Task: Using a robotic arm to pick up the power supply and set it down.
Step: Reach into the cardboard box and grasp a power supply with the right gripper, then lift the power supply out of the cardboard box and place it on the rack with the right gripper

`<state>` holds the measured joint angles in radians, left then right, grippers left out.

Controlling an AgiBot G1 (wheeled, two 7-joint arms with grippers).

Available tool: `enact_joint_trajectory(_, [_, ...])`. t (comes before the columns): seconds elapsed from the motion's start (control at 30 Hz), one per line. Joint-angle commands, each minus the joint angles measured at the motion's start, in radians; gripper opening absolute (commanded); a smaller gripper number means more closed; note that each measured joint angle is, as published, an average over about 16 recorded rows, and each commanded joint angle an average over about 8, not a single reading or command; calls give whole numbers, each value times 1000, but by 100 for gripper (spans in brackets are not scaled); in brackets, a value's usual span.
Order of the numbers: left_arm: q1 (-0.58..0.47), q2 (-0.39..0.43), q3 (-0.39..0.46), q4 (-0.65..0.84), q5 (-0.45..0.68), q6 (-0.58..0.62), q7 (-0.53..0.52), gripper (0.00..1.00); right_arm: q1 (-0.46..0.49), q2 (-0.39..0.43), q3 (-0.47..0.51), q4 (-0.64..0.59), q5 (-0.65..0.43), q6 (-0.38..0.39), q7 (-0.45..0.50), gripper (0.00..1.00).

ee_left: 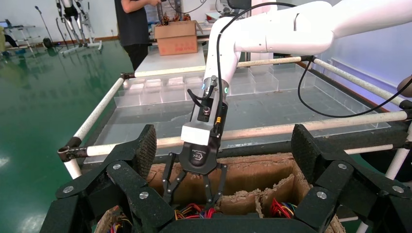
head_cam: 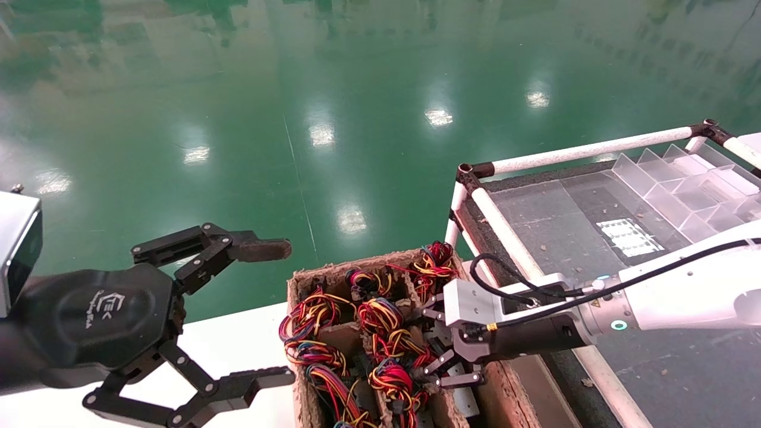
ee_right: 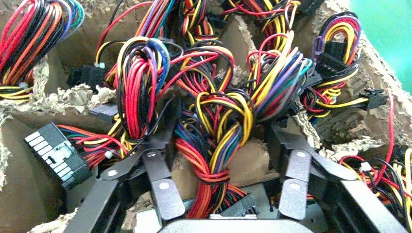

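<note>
My right gripper grabs the bundled wires next, to lift the power supply out of the box.
My right gripper reaches down into the near right compartment of a brown cardboard box with dividers. It is open, with one finger on each side of a twisted bundle of red, yellow and black wires. The grey sheet-metal power supply shows below that bundle, between the fingers; I cannot tell whether they touch it. The left wrist view shows the right gripper hanging into the box from above. My left gripper hovers open to the left of the box, holding nothing.
The other compartments hold several more coloured wire bundles. To the right stands a dark table framed by white rails, carrying a clear divided plastic tray. A white surface lies under the left gripper. Green floor lies beyond.
</note>
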<state>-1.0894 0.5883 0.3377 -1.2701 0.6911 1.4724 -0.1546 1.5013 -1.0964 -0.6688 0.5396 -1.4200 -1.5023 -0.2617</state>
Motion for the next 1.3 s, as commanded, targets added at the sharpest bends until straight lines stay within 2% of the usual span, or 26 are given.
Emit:
enact_joint_trajectory(0.03, [0,0,0,0,0,0,0,100,-1,-1,-2,1,-3,-1,-6,0])
enact_joint_trajectory(0.73, [0,0,0,0,0,0,0,100,-40,33,37,39,48,38,9,0])
enact_joint_trajectory(0.97, [0,0,1,0,0,0,0,100,-61,69,72,74,93,55,18,0])
enact_joint_trajectory(1.3, [0,0,1,0,0,0,0,100,-95,146,128,185,169,68,71,0])
